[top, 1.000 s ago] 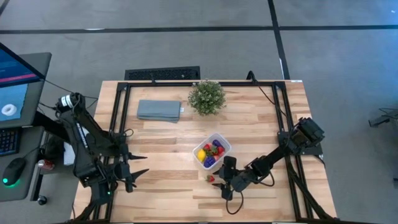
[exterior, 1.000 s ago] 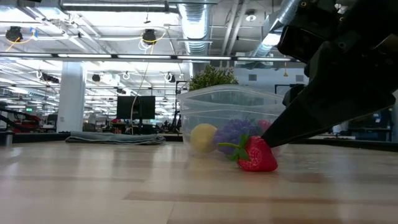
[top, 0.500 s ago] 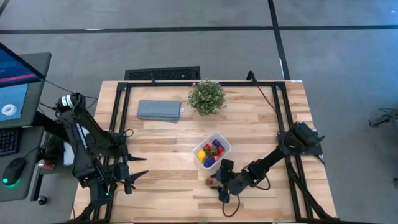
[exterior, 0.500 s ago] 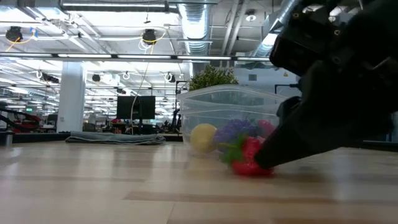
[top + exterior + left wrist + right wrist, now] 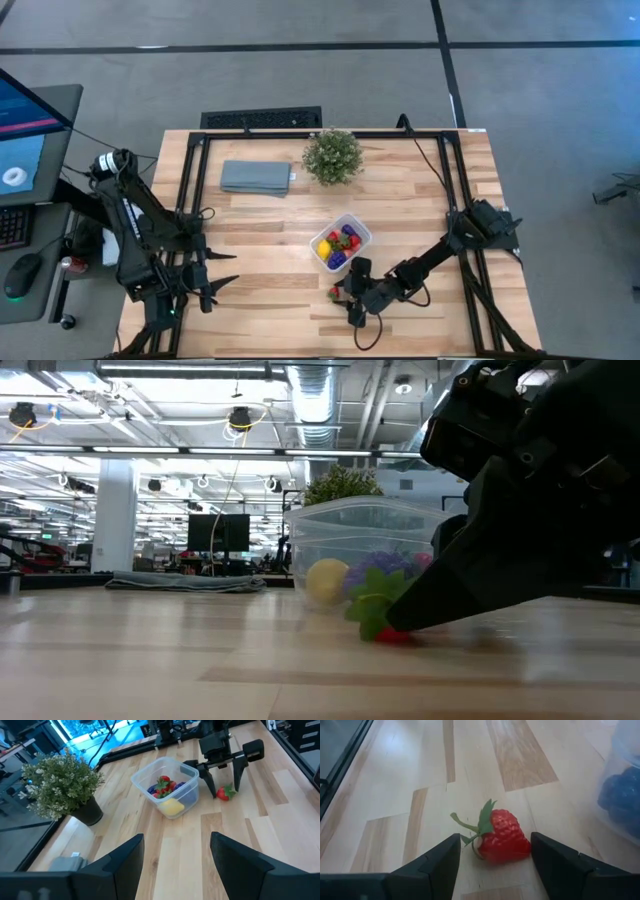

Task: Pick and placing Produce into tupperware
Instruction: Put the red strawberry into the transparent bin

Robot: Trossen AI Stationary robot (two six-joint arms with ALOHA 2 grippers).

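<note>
The strawberry's red body [image 5: 520, 845] is between my right gripper's fingers, and they are low beside it, so my right gripper needs to close.
A red toy strawberry [image 5: 502, 836] with a green stalk lies on its side on the wooden table, just near of the tupperware [image 5: 341, 243]. It also shows in the left wrist view [image 5: 226, 793] and in the low view [image 5: 385, 624]. The tupperware is a clear box holding a yellow piece, purple pieces and red strawberries. My right gripper [image 5: 495, 840] is open and low at the table, with one finger on each side of the loose strawberry. My left gripper [image 5: 215, 270] is open and empty at the table's left. My right gripper comes slanting down to the table from its right side, its two fingers [image 5: 555, 862] on either side of the strawberry's red body [image 5: 520, 845]. Whether a finger touches the strawberry, I cannot tell. The strawberry lies on the table.
A bushy green potted plant [image 5: 333, 155] and a folded grey-blue cloth [image 5: 256, 177] stand at the table's far side. Black frame rails [image 5: 190, 180] run along the left, right and far edges. Bare wood lies between my two grippers.
My right gripper has gone toward the table's left edge, low along the table, until its open fingers stand around the strawberry. In the low view it now hides most of the strawberry.
</note>
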